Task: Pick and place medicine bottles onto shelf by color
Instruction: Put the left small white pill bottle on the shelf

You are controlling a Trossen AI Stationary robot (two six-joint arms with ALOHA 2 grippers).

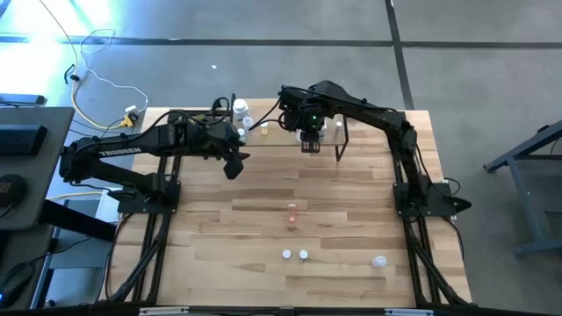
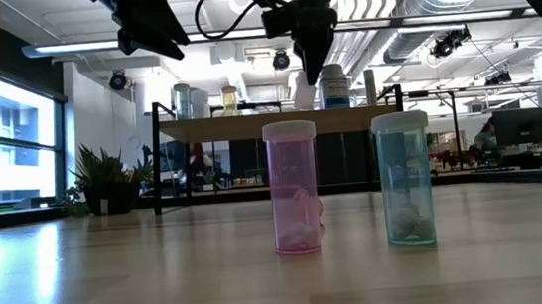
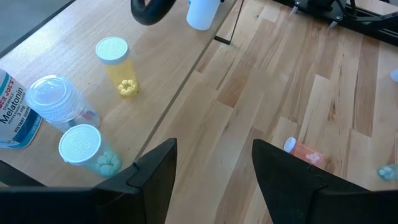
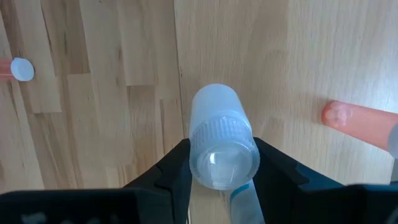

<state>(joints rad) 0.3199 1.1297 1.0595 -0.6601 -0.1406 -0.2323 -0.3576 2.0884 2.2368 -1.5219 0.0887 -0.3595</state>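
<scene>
My right gripper should open, because the white bottle reaches down to the shelf board [image 4: 273, 81] in the right wrist view.
My right gripper [image 4: 224, 152] hangs over the far shelf [image 3: 163, 62], pointing down and shut on a white bottle [image 4: 217, 134]. In the low view this bottle [image 2: 303, 91] reaches down to the shelf board; whether it touches the board I cannot tell. My left gripper [image 3: 214, 163] hovers open and empty above the table, beside the shelf's left end. A yellow bottle [image 3: 116, 62], a clear one [image 3: 59, 99] and a green one [image 3: 84, 148] stand on that end. A pink bottle [image 1: 291, 212] lies on the table's middle. My right gripper pinches the white bottle at its ribbed cap [image 4: 198, 158] between its two fingers, one on each side. The fingers come from above, pointing down. The bottle hangs upright below them, cap up.
A labelled Melatonin bottle [image 3: 11, 112] stands at the shelf's left end and a pink-orange bottle [image 4: 357, 118] farther right. Near the table's front edge stand a pink bottle [image 2: 293, 187], a teal one [image 2: 405, 179] and another [image 1: 378, 261]. The lying pink bottle is between them and the shelf.
</scene>
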